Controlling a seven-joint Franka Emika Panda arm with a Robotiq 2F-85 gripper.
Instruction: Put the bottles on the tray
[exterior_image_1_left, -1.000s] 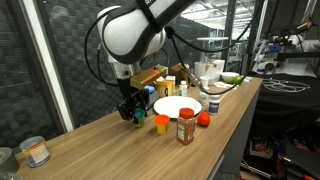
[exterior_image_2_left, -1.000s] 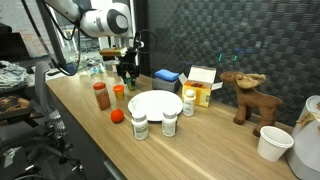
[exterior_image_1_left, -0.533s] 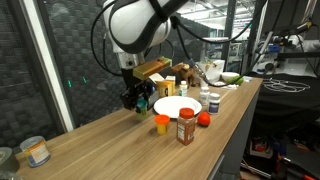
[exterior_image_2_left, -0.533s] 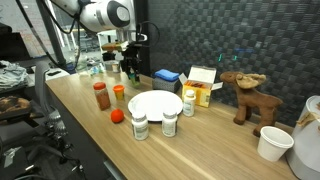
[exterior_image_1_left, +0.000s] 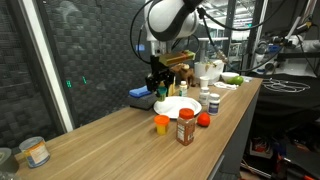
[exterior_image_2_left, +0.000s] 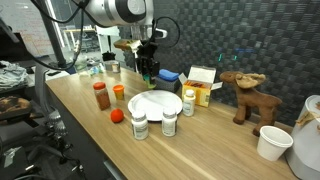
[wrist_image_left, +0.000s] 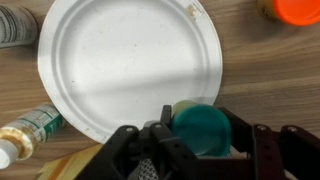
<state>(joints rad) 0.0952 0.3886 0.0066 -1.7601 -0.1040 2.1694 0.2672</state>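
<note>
My gripper needs to keep holding the green bottle until it's over the tray's flat middle. The bottle is above the tray's rim, so it would drop short if I opened now.
My gripper (wrist_image_left: 200, 138) is shut on the short green bottle (wrist_image_left: 203, 128), gripping its sides. It hangs above the wood table at the back rim of the round white tray (wrist_image_left: 120, 60). In both exterior views the gripper (exterior_image_1_left: 160, 85) (exterior_image_2_left: 150, 70) hovers over the back edge of the tray (exterior_image_1_left: 178, 107) (exterior_image_2_left: 155, 104). On the table stand the orange bottle (exterior_image_2_left: 118, 93), the brown red-capped spice bottle (exterior_image_2_left: 101, 95) and two white bottles (exterior_image_2_left: 139, 125) (exterior_image_2_left: 170, 122). Nothing lies on the tray.
A dark grey box (exterior_image_2_left: 167, 76) lies behind the tray, under the arm. A red ball (exterior_image_2_left: 116, 115) sits by the tray. To one side are a small bottle (exterior_image_2_left: 189, 102), a yellow box (exterior_image_2_left: 203, 88), a toy moose (exterior_image_2_left: 245, 95) and a white cup (exterior_image_2_left: 274, 143).
The arm has lifted the green bottle off the table near the orange bottle and carried it across to the tray's back edge.
</note>
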